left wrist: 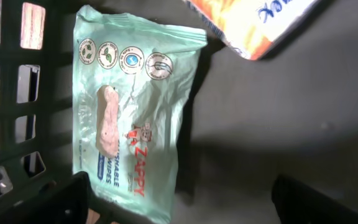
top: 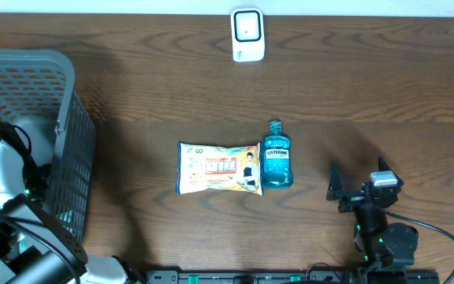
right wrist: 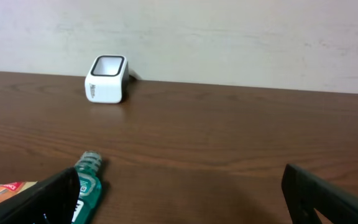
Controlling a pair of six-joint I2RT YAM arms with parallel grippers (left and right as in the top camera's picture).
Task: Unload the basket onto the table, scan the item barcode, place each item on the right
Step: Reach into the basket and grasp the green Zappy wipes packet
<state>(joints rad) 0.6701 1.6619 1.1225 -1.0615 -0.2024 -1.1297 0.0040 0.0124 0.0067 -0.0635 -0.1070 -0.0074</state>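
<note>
The pack of wipes will next be grabbed across its body by my left gripper to show it for scanning, and its badge-printed end will stay free.
Inside the grey basket [left wrist: 17, 124], a pale green pack of wipes [left wrist: 135, 112] lies flat on the dark floor. My left gripper [left wrist: 182, 199] hangs over the pack's near end, open wide. One of its fingers [left wrist: 67, 199] overlaps the pack's corner by the basket wall; the other is far off to the right. The white scanner [top: 247, 35] stands at the table's far edge, window up. My right gripper [top: 359, 180] rests open near the front right, holding nothing. It faces the scanner [right wrist: 107, 79].
A snack packet [top: 219, 168] and a blue mouthwash bottle [top: 277, 155] lie side by side mid-table; the bottle [right wrist: 87, 180] is by my right gripper's left finger. An orange-and-white package [left wrist: 253, 25] lies in the basket beyond the wipes. The basket [top: 53, 134] fills the left side.
</note>
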